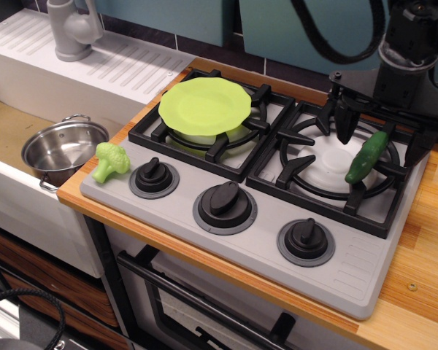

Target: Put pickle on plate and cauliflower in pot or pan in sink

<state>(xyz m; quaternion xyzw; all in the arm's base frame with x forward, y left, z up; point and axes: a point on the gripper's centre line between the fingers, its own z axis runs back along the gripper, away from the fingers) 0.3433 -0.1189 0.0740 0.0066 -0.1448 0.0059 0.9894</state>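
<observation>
My gripper will next grab the dark green pickle by its body (369,153) to put it on the lime-green plate (204,106).
The dark green pickle (366,157) lies on the grate of the right burner. My gripper (381,137) is open and hangs just over the pickle's far end, one finger (344,125) to its left and the other at its right; it holds nothing. The lime-green plate (204,106) rests on the left burner. The light green broccoli (110,161) stands on the stove's front left corner. The steel pot (64,148) sits in the sink (7,127), just left of the broccoli.
Three black knobs (224,199) line the grey stove front. A grey tap (73,29) stands on the ribbed white drainboard (124,65) at the back left. A wooden counter (423,240) runs along the stove's right side.
</observation>
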